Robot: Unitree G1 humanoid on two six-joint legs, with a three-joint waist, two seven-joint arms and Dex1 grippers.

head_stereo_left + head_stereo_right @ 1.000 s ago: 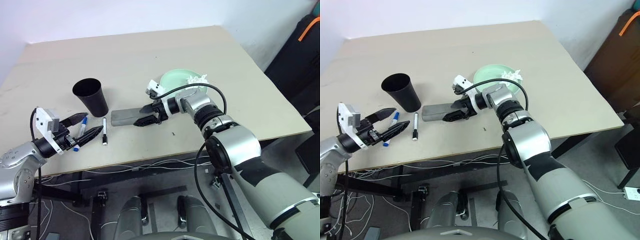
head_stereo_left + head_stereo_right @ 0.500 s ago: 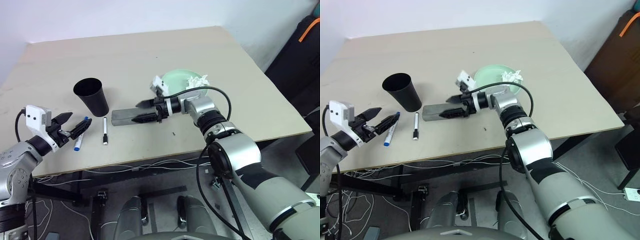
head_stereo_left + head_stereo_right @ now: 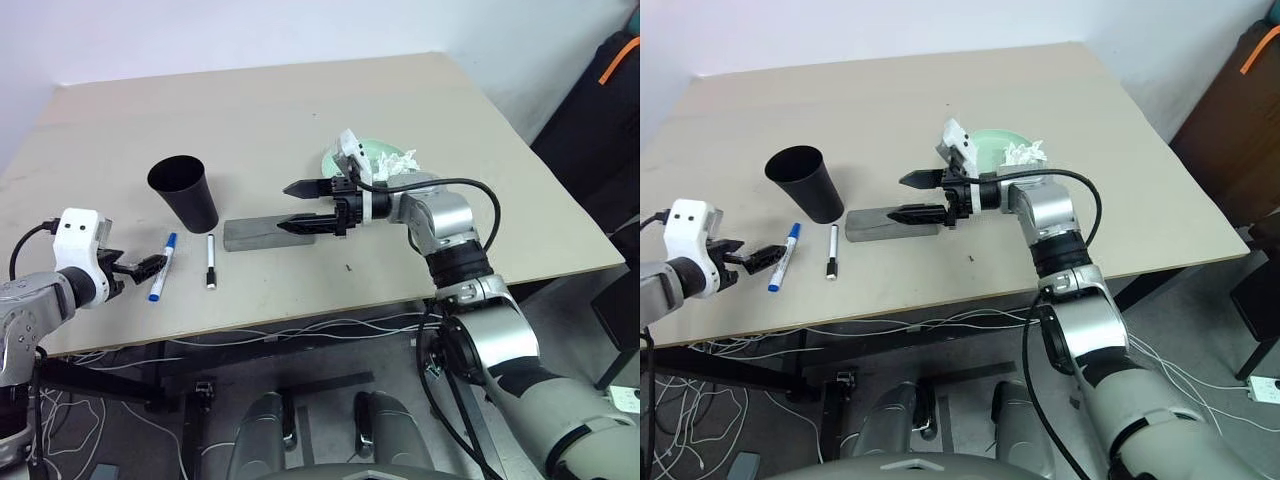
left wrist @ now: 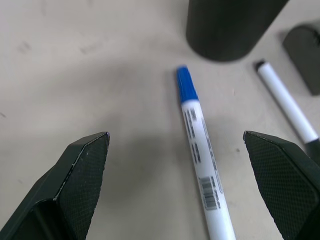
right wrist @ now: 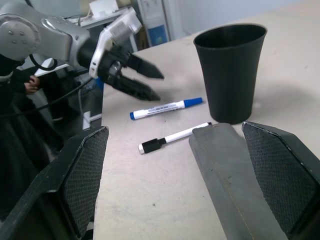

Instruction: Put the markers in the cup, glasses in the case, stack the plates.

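Observation:
My fingers would miss if they closed now, because they stop above the blue marker's white body point(image 4: 199, 142). My left gripper should go about 3 cm across toward the blue marker and about 1 cm lower first, and then close on it.
The black cup point(image 3: 183, 192) stands upright left of centre. Two markers lie just in front of it, side by side: one blue-capped point(image 3: 163, 267) and one black-capped point(image 3: 210, 262). My left gripper point(image 3: 152, 263) is open and points at the blue marker point(image 4: 200, 150) from the left, its fingers clear of it. The grey case point(image 3: 262, 233) lies shut to the right of the markers. My right gripper point(image 3: 292, 208) hovers open over the case's right end, pointing left, holding nothing. A mint green plate point(image 3: 352, 155) sits behind that arm. The glasses are out of view.
A crumpled white tissue point(image 3: 396, 160) lies on the green plate. The table's front edge point(image 3: 300, 318) runs close to the markers, with cables hanging under it. A dark object with an orange strap point(image 3: 610, 90) stands off the table's right side.
My left gripper dropped toward the blue marker and tipped downward. My right gripper rose off the case, staying open. The markers, cup and case kept their places.

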